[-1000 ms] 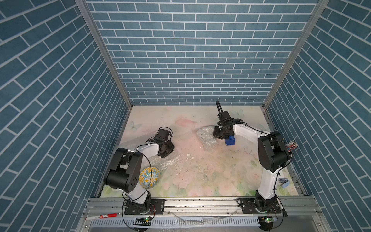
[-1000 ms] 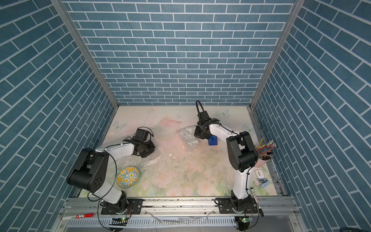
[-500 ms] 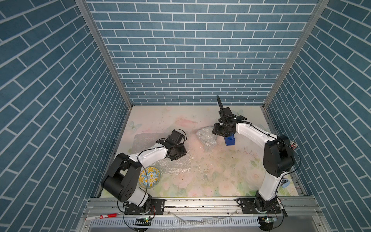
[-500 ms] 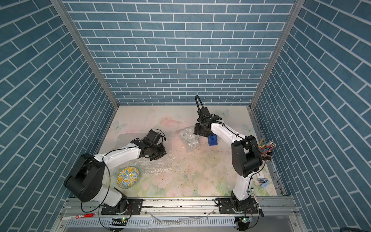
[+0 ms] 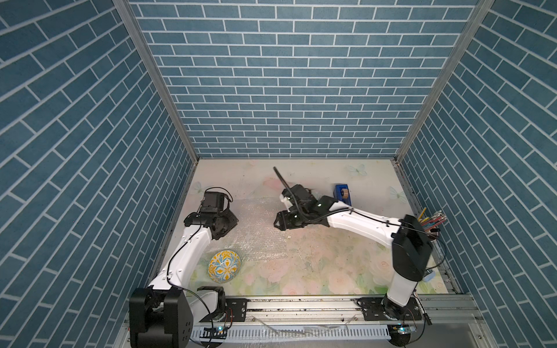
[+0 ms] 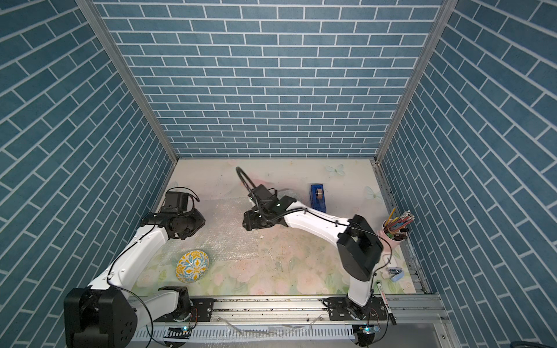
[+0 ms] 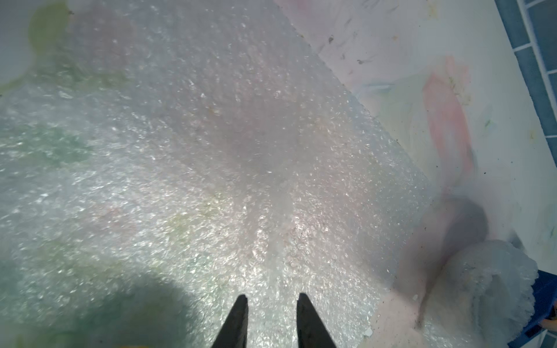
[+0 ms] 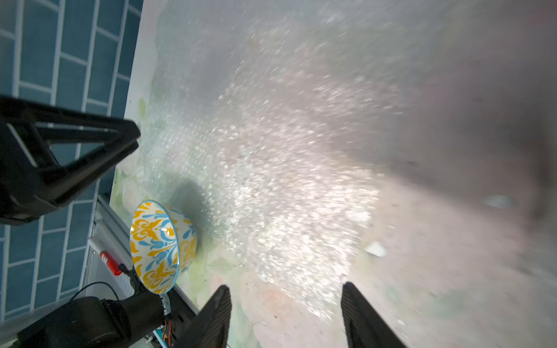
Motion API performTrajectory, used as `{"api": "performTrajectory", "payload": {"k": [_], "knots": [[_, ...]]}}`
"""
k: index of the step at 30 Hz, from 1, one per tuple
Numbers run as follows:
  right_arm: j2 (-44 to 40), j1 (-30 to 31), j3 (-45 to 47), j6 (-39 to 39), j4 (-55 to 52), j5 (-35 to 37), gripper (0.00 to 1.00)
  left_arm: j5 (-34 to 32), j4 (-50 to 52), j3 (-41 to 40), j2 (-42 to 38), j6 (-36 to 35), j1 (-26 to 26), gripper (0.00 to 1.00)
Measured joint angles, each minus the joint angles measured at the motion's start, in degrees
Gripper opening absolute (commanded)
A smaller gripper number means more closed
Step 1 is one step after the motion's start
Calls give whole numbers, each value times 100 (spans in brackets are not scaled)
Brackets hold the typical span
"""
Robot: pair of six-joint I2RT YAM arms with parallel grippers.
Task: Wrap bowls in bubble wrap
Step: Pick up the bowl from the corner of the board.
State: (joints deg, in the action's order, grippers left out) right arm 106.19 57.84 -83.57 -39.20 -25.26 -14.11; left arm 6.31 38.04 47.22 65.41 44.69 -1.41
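To leave the bowl's base free to set on the bubble wrap (image 5: 262, 238), my right gripper will next grip the bowl's rim nearest the sheet.
A yellow-and-blue floral bowl (image 5: 224, 266) (image 6: 193, 266) (image 8: 159, 247) stands upright near the front left of the table. A sheet of bubble wrap (image 5: 262, 238) (image 6: 232, 235) (image 7: 211, 156) (image 8: 286, 180) is spread flat on the mat between the two arms. My left gripper (image 5: 230, 221) (image 6: 197, 223) (image 7: 272, 296) hovers at the sheet's left edge, open a little and empty. My right gripper (image 5: 278, 223) (image 6: 246, 223) (image 8: 284, 286) is over the sheet's right edge, open wide and empty. A crumpled whitish bubble wrap bundle (image 7: 488, 289) lies beside the dispenser.
A blue tape dispenser (image 5: 343, 194) (image 6: 318, 195) stands at the back right. A cup of pencils (image 5: 431, 223) (image 6: 396, 229) sits by the right wall. Blue brick walls enclose the table on three sides, and a metal rail (image 5: 301, 304) runs along the front.
Both grippers opened. The left gripper drew back to the left edge of the sheet. The right gripper left the bundle by the dispenser and swung left and forward to the sheet.
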Motion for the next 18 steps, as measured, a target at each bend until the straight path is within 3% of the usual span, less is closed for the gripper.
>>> {"api": "performTrajectory", "payload": {"k": [5,18], "knots": [[1250,588,-1220,15,-2,-542,59,118,166,42,-212,-146,590,30],[3058,667,-3735,201,-1161,-1655,54,146,372,70,-398,-179,1327,30]]}}
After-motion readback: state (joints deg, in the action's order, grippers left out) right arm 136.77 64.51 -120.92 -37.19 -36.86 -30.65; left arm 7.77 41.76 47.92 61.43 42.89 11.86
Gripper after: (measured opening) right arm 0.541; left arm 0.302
